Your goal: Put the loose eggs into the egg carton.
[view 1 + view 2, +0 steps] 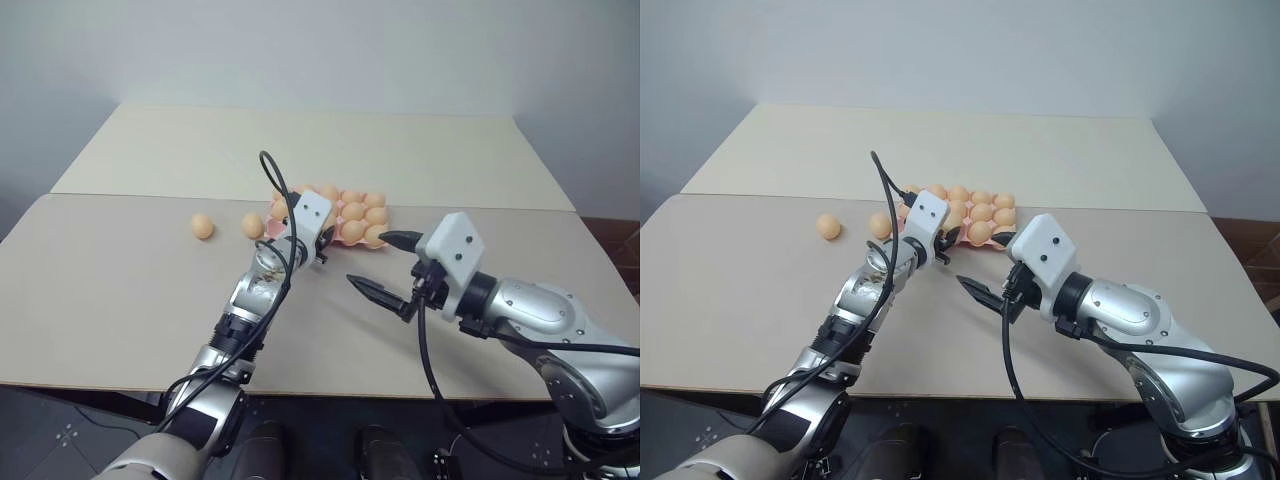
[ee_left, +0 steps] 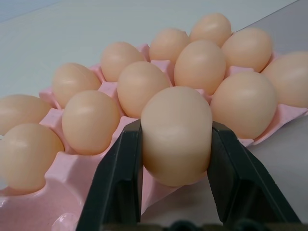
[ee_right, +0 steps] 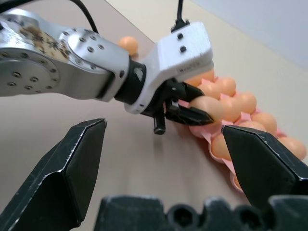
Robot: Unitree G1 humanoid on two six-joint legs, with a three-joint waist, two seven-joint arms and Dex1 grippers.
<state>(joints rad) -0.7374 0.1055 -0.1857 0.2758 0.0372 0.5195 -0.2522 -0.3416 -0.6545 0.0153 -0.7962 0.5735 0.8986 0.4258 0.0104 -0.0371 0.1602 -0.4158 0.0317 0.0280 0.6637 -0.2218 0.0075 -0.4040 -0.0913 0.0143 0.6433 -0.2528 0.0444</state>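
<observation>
The held egg's lower edge (image 2: 174,179) is in the front row of the pink carton, so my left gripper should open now.
My left gripper (image 2: 175,126) is shut on one pale orange-tan egg (image 2: 175,149), held at the middle of the near edge of the pink egg carton (image 2: 67,166). In the head view this gripper (image 1: 322,240) sits at the carton's near edge. Several eggs fill the carton's cups. Two loose eggs (image 1: 203,226) (image 1: 252,225) lie on the table to the left of the carton. My right gripper (image 1: 385,265) hovers open and empty in front of the carton's right end, pointing towards the left gripper.
The beige table (image 1: 120,300) has a seam running across behind the carton, with a second panel (image 1: 330,150) beyond it up to the wall. A black cable (image 1: 268,165) loops up above my left wrist. The table's front edge (image 1: 330,390) is close to me.
</observation>
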